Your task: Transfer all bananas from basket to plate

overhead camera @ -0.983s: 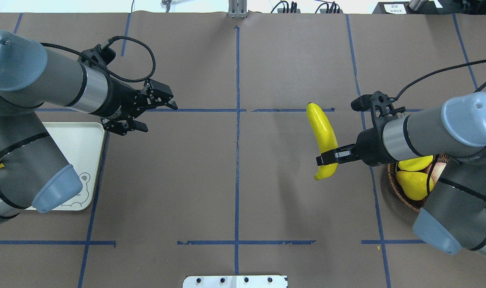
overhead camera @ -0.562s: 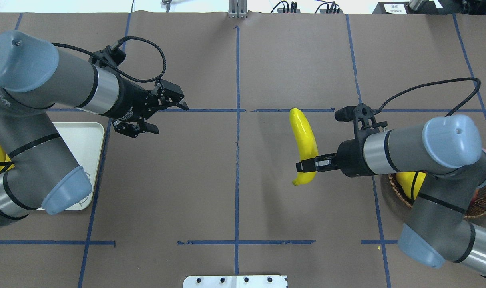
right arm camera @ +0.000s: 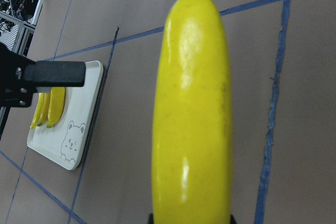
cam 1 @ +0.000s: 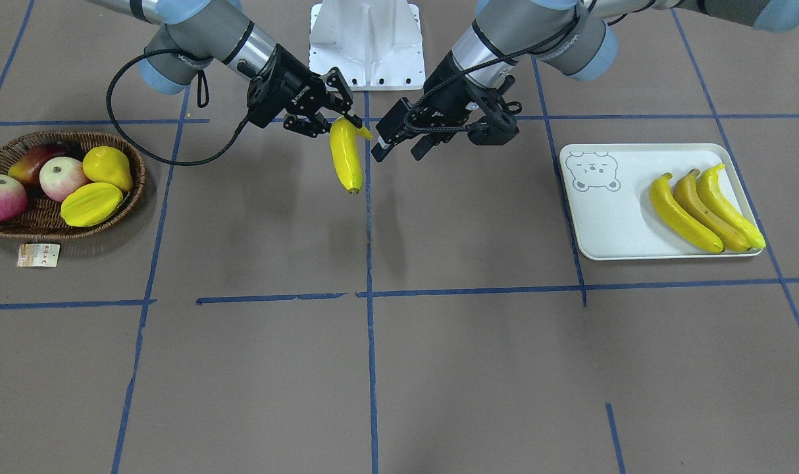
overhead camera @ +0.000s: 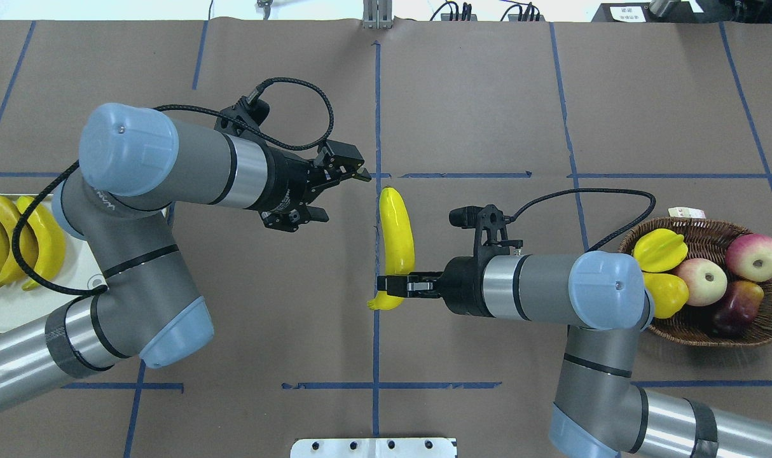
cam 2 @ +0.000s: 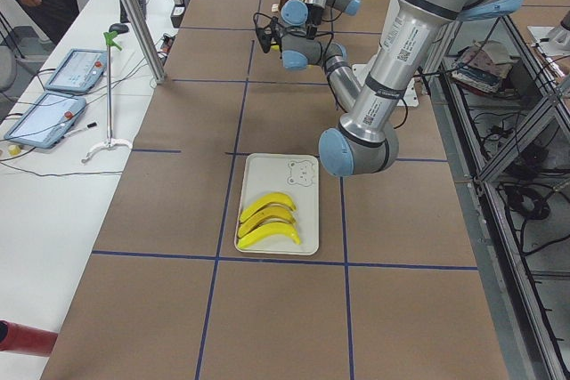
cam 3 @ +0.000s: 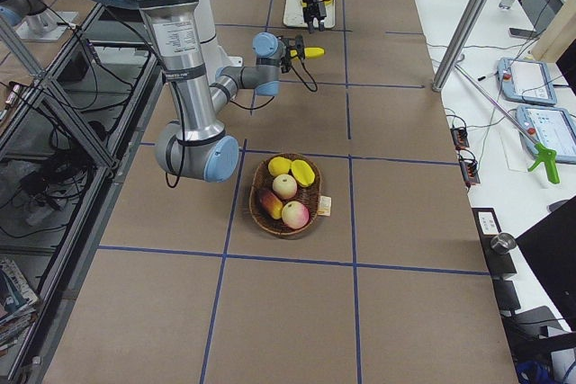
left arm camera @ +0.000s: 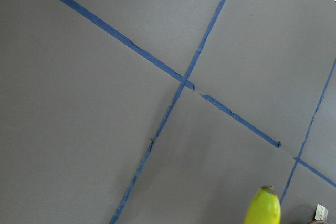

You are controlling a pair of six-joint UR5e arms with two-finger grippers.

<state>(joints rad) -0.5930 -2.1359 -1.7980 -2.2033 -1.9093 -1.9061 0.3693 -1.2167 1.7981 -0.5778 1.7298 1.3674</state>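
Next, my left gripper grabs the banana by its dark-tipped end (cam 1: 350, 182), opposite the stem, to move it onto the plate (cam 1: 610, 224).
My right gripper (overhead camera: 392, 285) is shut on a yellow banana (overhead camera: 397, 238) near its stem end and holds it above the table's middle line. It also shows in the front view (cam 1: 345, 158) and fills the right wrist view (right arm camera: 194, 119). My left gripper (overhead camera: 344, 197) is open and empty, just left of the banana's far tip. Three bananas (cam 1: 702, 204) lie side by side on the pale bear-face plate (cam 1: 610, 224). The wicker basket (cam 1: 44, 214) holds no banana.
The basket (overhead camera: 710, 337) holds two apples, a dark red fruit, a yellow pear (overhead camera: 666, 296) and a starfruit (overhead camera: 659, 249). Its paper tag (cam 1: 37, 255) lies beside it. The white robot base (cam 1: 366, 46) stands at the table edge behind both grippers.
My right gripper has carried the banana left from near the basket to the table's middle. My left arm has swung right from the plate to meet it, its gripper still open.
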